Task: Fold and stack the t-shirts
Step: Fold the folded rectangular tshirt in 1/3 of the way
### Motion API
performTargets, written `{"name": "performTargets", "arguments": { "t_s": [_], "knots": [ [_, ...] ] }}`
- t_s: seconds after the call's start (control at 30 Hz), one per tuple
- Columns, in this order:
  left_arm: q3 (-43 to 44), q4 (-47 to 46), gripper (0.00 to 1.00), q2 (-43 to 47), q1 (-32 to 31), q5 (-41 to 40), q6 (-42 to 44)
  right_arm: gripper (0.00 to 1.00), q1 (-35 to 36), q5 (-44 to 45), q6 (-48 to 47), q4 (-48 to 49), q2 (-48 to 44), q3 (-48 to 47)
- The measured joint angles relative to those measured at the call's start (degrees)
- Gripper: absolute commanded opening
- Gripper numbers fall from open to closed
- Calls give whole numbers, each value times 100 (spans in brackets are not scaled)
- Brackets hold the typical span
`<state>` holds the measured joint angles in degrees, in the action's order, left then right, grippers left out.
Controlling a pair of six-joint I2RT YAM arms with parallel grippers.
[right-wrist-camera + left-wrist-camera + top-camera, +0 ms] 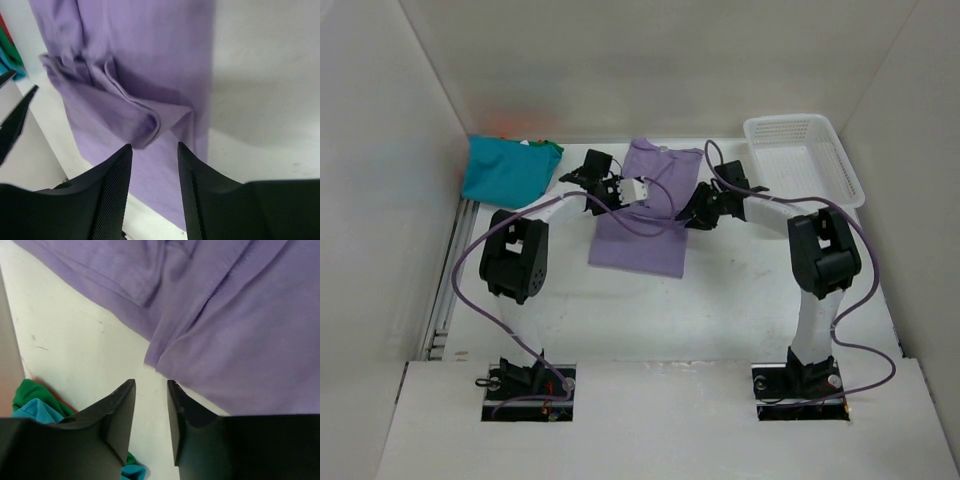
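Observation:
The right gripper grabs the lavender t-shirt's near edge at its basket-side corner next, to fold evenly. That edge's other corner stays for my left gripper.
A lavender t-shirt (642, 225) lies folded lengthwise in the middle of the table, with both grippers at its upper part. My left gripper (151, 385) is open with nothing between its fingers. It hangs over bare table just off the shirt's left edge (150, 357). My right gripper (155, 147) is open above the lavender cloth (125, 55), with a loose raised fold (150, 125) just beyond its fingertips. A teal t-shirt (503, 172) lies folded at the back left. A dark green t-shirt (549, 148) and a sliver of orange t-shirt (501, 133) show at its far edge.
A white lattice basket (804, 152) stands at the back right corner. White walls close in the table on the left, back and right. A metal rail (450, 290) runs along the left edge. Purple cables loop from both arms.

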<state>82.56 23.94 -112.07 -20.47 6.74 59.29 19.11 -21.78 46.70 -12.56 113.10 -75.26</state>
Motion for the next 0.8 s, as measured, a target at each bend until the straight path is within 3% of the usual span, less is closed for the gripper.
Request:
{"name": "performTargets", "arguments": {
  "t_s": [0.1,0.23,0.37,0.47,0.6,0.8],
  "knots": [
    [118,-413,43,-262,39,-269,-39,47,-260,-9,-44,17,22,-138],
    [560,-761,49,-509,251,-509,-195,46,-494,105,-79,111,-9,-393],
    [575,-804,57,-149,527,-275,-223,50,-514,286,-133,131,-341,-295],
    [-297,-588,59,846,560,46,74,56,-435,461,-192,90,-918,170],
    [-1882,-260,60,2264,146,245,785,58,-90,737,-212,57,-1753,1134],
    [-3311,13,59,2398,-310,234,1272,59,553,944,24,11,-2120,2293]
  ]
}}
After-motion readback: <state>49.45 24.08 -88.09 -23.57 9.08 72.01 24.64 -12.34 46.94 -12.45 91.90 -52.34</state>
